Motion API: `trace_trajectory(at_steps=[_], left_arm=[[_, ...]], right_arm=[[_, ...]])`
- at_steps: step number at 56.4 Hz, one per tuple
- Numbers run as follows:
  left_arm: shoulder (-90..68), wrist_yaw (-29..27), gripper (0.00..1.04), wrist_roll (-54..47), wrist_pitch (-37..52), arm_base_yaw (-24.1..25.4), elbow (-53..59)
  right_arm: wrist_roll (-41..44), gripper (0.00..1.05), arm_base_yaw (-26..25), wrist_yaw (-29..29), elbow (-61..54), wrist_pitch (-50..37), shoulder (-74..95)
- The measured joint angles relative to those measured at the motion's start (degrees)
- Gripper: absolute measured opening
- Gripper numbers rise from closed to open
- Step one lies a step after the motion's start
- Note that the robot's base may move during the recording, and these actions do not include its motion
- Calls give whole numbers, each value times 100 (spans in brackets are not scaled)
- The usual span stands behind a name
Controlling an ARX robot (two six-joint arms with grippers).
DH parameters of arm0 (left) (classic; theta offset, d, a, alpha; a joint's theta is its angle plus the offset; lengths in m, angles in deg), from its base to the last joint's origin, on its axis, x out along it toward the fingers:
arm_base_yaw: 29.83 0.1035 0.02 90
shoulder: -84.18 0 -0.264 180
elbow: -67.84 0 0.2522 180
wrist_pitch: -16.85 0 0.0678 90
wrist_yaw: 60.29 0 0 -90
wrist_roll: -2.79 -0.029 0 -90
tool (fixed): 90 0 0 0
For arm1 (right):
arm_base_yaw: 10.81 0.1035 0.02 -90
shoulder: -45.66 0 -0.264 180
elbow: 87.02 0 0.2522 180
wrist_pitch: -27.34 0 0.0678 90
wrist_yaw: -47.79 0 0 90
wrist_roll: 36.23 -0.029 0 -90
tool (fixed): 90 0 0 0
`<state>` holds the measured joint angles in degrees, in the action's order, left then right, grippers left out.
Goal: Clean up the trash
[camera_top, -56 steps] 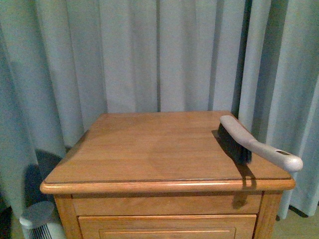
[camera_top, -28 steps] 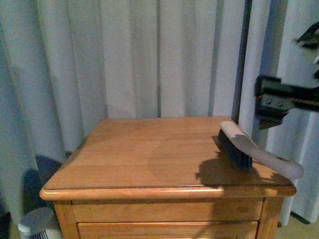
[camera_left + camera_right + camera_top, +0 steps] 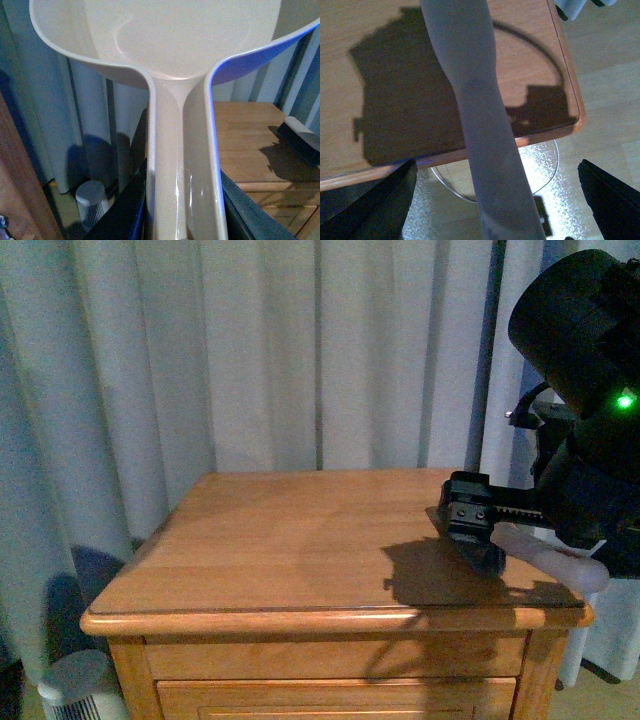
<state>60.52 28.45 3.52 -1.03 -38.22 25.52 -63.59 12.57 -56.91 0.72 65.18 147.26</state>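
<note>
The brush should be grabbed next with my right gripper by its pale handle [image 3: 555, 562], so that its dark bristles stay free to sweep up trash.
The trash is out of view in every frame. A beige dustpan [image 3: 190, 45] fills the left wrist view, and my left gripper [image 3: 182, 220] is shut on its handle, holding it in the air left of the wooden table [image 3: 245, 135]. A grey hand brush [image 3: 555, 562] with dark bristles lies at the table's right edge, its handle sticking out past the corner. My right gripper [image 3: 480, 515] hangs over that brush. In the right wrist view it [image 3: 497, 200] is open, with the brush handle [image 3: 475, 90] running between the wide-apart fingers [image 3: 385, 200].
Pale curtains hang behind the table [image 3: 280, 540]. On the floor at the left stands a white ribbed cylinder [image 3: 75, 685]. Below the table's right corner, a round rim with a shiny clear liner [image 3: 540, 175] sits on the floor.
My right arm came in from the right and dropped over the brush, casting a shadow on the tabletop. The brush has not moved.
</note>
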Motion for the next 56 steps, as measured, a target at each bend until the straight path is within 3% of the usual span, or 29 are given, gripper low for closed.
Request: trace_trajectory(at_steps=[14, 22, 32, 37, 48, 56], left_arm=[[0, -2, 28, 0, 0, 0, 0], [0, -2, 28, 0, 0, 0, 0], [0, 0, 28, 0, 0, 0, 0], [0, 0, 28, 0, 0, 0, 0], [0, 0, 28, 0, 0, 0, 0], [0, -2, 28, 0, 0, 0, 0]], right_arm=[[24, 96, -87, 11, -77, -37, 0], [42, 76, -138, 44, -129, -46, 2], [151, 37, -219, 122, -153, -101, 2], [146, 22, -240, 114, -153, -105, 0], [225, 21, -302, 55, -153, -262, -33], [636, 20, -273, -378, -271, -931, -249]])
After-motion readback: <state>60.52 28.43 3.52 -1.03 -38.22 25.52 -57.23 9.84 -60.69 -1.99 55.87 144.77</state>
